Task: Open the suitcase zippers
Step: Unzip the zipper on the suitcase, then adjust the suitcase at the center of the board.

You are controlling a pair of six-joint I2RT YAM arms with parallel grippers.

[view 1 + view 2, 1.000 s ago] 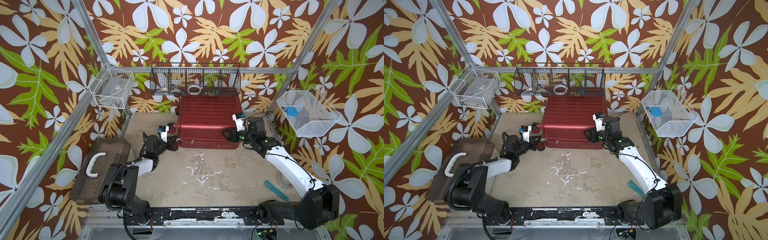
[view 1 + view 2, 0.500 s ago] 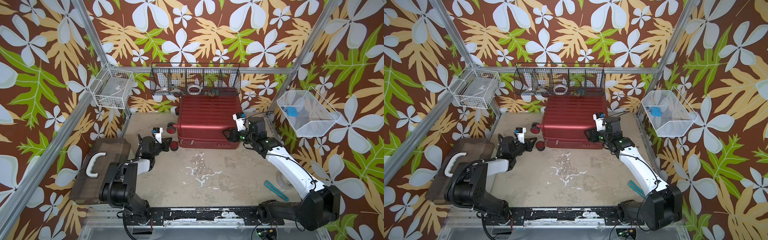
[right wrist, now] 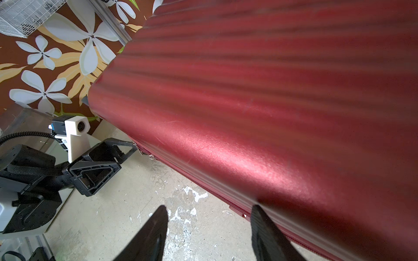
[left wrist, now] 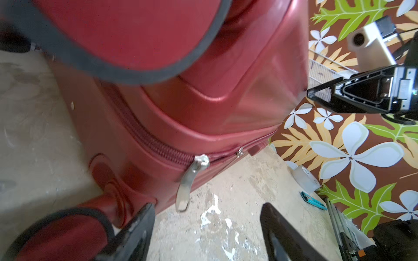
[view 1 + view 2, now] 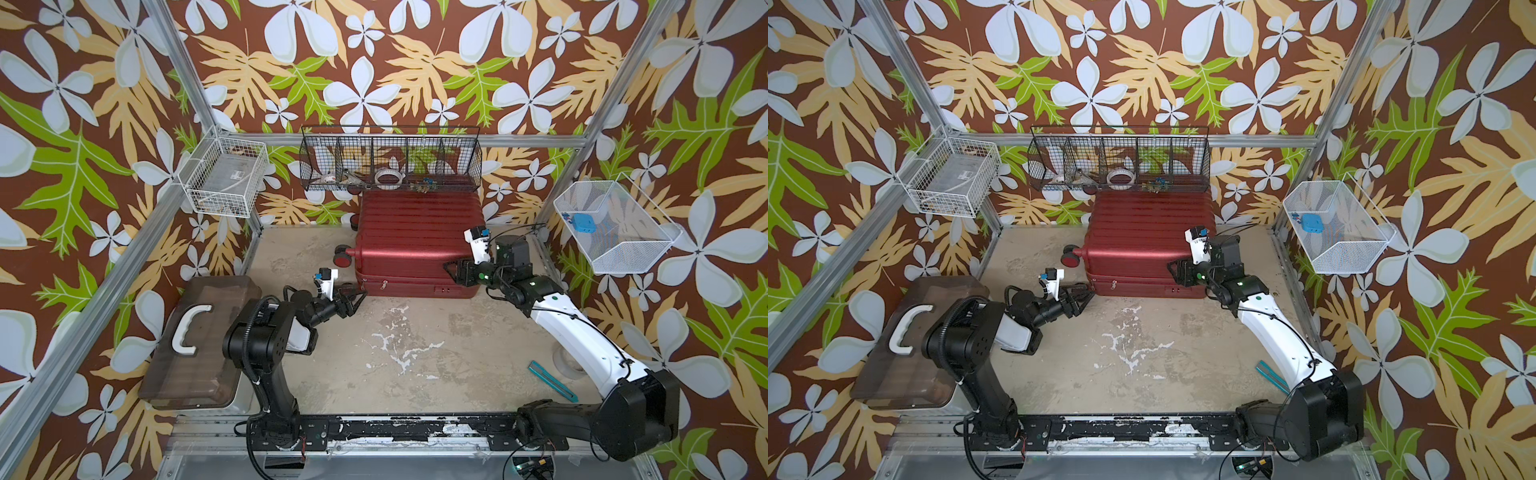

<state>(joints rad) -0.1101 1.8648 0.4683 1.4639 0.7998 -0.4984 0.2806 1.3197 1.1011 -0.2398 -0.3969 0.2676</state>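
My left gripper next needs to grab the hanging metal pull tab's loose end to draw the zipper around the suitcase corner.
The dark-red ribbed suitcase (image 5: 415, 232) (image 5: 1142, 232) lies flat at the back of the floor. Its zipper band (image 4: 147, 137) runs along the side seam. One metal pull tab (image 4: 184, 187) hangs loose and a smaller pull (image 4: 239, 152) sits further along. My left gripper (image 5: 358, 300) (image 4: 207, 206) is open at the near left corner, just short of the hanging tab and holding nothing. My right gripper (image 5: 451, 270) (image 3: 209, 208) is open at the near right edge. One of its fingers lies against the shell (image 3: 271, 101), the other over the floor.
A brown translucent box with a white handle (image 5: 195, 345) stands at the left. A teal tool (image 5: 550, 380) lies on the floor at the right. Wire baskets hang on the left wall (image 5: 226, 183), the back wall (image 5: 390, 166) and the right wall (image 5: 615, 232).
My left gripper has gone from shut to open, after drawing back a little from the suitcase's corner and coming in again. The right arm has stayed put.
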